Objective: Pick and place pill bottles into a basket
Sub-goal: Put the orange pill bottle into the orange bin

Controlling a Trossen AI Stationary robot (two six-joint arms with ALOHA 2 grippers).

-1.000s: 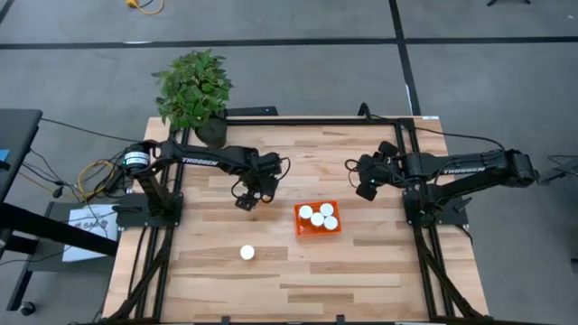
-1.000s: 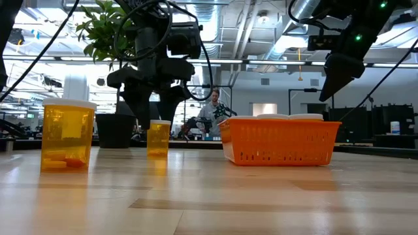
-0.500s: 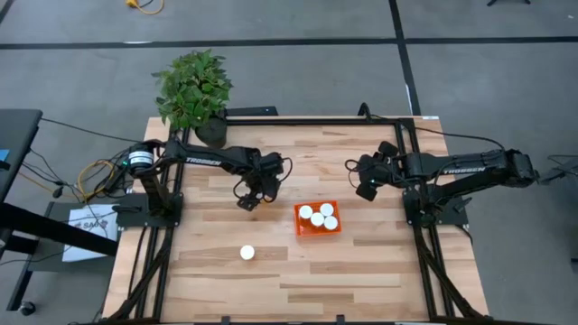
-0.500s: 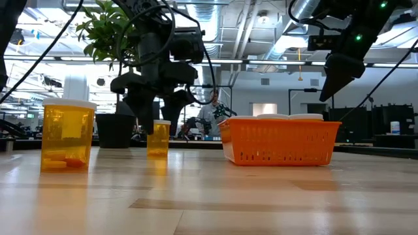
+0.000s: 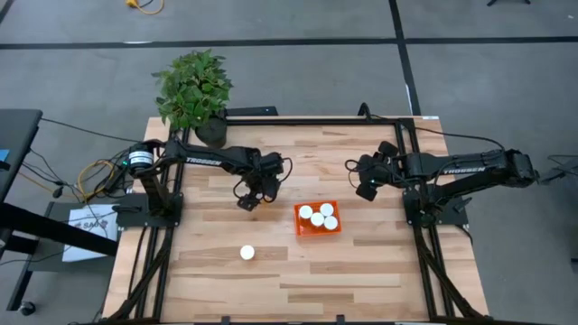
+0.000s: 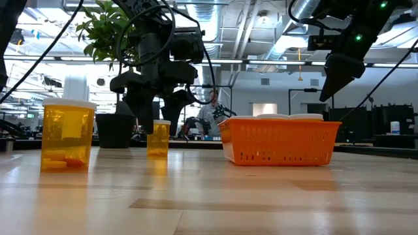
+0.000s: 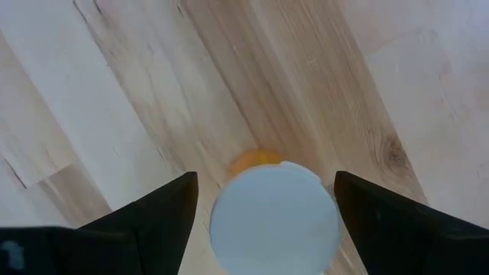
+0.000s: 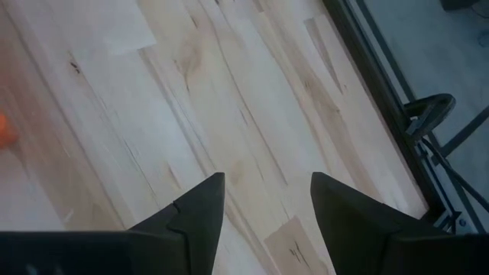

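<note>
My left fingers, down around the bottle's white cap [image 7: 275, 221], should close and would hold the bottle.
A pill bottle [image 7: 275, 221] with a white cap and orange body stands upright on the table. My left gripper [image 7: 266, 177] hangs open over it, pointing steeply down, one finger on each side of the cap. I cannot tell whether either finger touches it. In the low view this bottle [image 6: 158, 138] shows between the dark fingers. Another pill bottle [image 5: 247, 254] stands alone toward the near edge. The orange basket [image 5: 302, 230] at mid-table holds several white-capped bottles. My right gripper [image 5: 363, 190] waits open above the table's right part, with nothing between its fingers [image 8: 191, 218].
A potted plant [image 5: 192, 90] stands at the far left corner, behind my left arm. Bare wood lies between the basket and the near edge. A person [image 6: 212, 108] shows in the room beyond the table in the low view.
</note>
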